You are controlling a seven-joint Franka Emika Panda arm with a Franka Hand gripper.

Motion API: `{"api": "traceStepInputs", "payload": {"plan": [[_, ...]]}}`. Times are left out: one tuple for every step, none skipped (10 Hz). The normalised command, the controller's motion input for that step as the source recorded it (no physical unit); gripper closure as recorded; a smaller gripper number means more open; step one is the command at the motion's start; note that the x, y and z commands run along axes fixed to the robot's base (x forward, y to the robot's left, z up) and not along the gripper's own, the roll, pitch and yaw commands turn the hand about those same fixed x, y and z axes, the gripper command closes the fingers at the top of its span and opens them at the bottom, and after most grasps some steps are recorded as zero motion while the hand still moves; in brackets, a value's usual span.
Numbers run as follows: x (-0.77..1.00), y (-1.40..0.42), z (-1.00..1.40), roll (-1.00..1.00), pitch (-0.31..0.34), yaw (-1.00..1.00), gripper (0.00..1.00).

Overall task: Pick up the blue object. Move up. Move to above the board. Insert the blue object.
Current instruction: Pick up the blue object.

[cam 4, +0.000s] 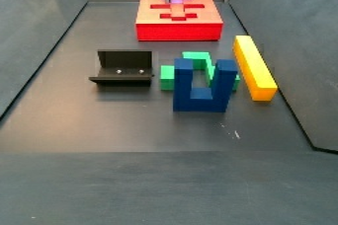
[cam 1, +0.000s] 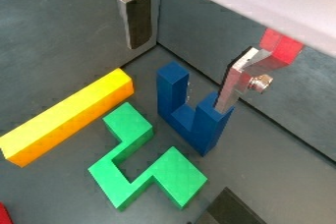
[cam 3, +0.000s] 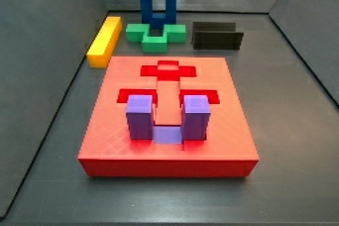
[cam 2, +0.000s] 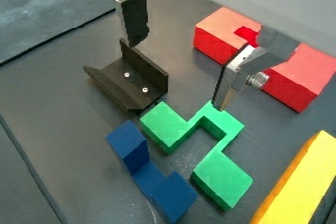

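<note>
Next, my gripper grabs the blue object by one upright prong (cam 3: 171,3), which leaves its joined base free to enter the board (cam 3: 166,111).
The blue object (cam 1: 191,105) is a dark blue U-shaped block that stands upright on the dark floor, prongs up, next to the green block (cam 1: 144,159). It also shows in both side views (cam 3: 159,10) (cam 4: 205,86) and in a wrist view (cam 2: 144,164). My gripper (cam 1: 180,76) is open and empty, hanging above the blocks with nothing between its fingers (cam 2: 134,17). The board (cam 3: 166,111) is a large red slab with recesses. A purple U-shaped block (cam 3: 159,121) stands on it. In a side view the board (cam 4: 179,17) lies far behind the blue object.
A yellow bar (cam 1: 66,115) lies beside the green block (cam 4: 189,69). The dark fixture (cam 2: 132,79) stands on the floor near the green block, also seen in both side views (cam 4: 122,68) (cam 3: 216,35). Grey walls enclose the floor.
</note>
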Motion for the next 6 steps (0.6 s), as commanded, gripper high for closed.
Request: {"api": "traceStepInputs", "payload": {"plan": [[0.13, -0.15, -0.22, 0.15, 0.0, 0.0, 0.0], [0.6, 0.19, -0.13, 0.04, 0.0, -0.03, 0.0], [0.82, 0.34, -0.05, 0.0, 0.0, -0.11, 0.0], [0.79, 0.42, -0.07, 0.03, 0.0, -0.17, 0.0], [0.55, 0.44, -0.06, 0.1, 0.0, -0.12, 0.0], [0.42, 0.37, -0.25, 0.09, 0.0, -0.07, 0.0]]}}
